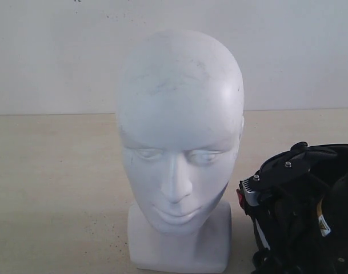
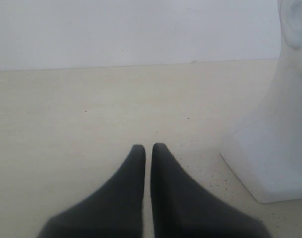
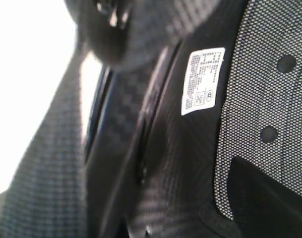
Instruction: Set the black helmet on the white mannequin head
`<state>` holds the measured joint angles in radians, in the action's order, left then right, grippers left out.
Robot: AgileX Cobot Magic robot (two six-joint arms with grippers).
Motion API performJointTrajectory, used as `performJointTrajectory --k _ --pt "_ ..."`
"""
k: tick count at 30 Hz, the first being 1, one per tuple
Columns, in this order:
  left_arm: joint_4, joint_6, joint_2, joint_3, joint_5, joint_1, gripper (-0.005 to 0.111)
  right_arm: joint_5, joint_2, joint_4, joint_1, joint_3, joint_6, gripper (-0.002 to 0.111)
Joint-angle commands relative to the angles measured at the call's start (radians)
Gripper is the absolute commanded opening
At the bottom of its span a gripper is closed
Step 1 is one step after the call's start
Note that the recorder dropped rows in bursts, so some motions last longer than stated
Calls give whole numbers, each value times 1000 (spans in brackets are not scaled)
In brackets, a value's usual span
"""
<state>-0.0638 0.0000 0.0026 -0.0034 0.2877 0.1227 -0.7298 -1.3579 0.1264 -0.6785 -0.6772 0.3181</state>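
Next, my right gripper takes hold of the helmet by its rim (image 3: 126, 144) beside the chin strap to fit the helmet onto the mannequin head.
The white mannequin head (image 1: 179, 142) stands upright mid-table, facing the camera; its neck and base (image 2: 272, 153) show beside my left gripper (image 2: 148, 147). That gripper is shut with nothing in it, low over the table and apart from the base. The black helmet (image 1: 311, 217) is at the lower right, to the right of the head's base, its padded inside turned toward the camera. My right gripper (image 1: 283, 167) sits on the helmet's rim. The right wrist view is filled by the helmet's lining (image 3: 170, 163), a white label (image 3: 204, 81) and a strap (image 3: 41, 163); the fingers are hidden there.
The pale beige table (image 1: 54, 182) stretches left of the head to a white wall (image 1: 48, 51) behind. A silver and red strap buckle (image 1: 248, 196) hangs at the helmet's near edge, close to the head's base.
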Motion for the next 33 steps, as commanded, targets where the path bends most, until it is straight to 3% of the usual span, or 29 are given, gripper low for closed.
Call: performJointTrajectory --k 1,23,24,31,33 --pt "1 0 -3 3 -2 -3 4 12 -1 20 -2 2 6 82" --pt "1 0 -3 3 -2 -3 4 105 0 40 0 69 39 80" --pt "1 0 -3 3 -2 -3 4 105 0 40 0 67 41 76" --pt "1 0 -3 3 -2 -3 4 4 0 48 0 9 38 13" --pt "1 0 -3 3 -2 -3 4 -36 0 70 0 -8 31 0"
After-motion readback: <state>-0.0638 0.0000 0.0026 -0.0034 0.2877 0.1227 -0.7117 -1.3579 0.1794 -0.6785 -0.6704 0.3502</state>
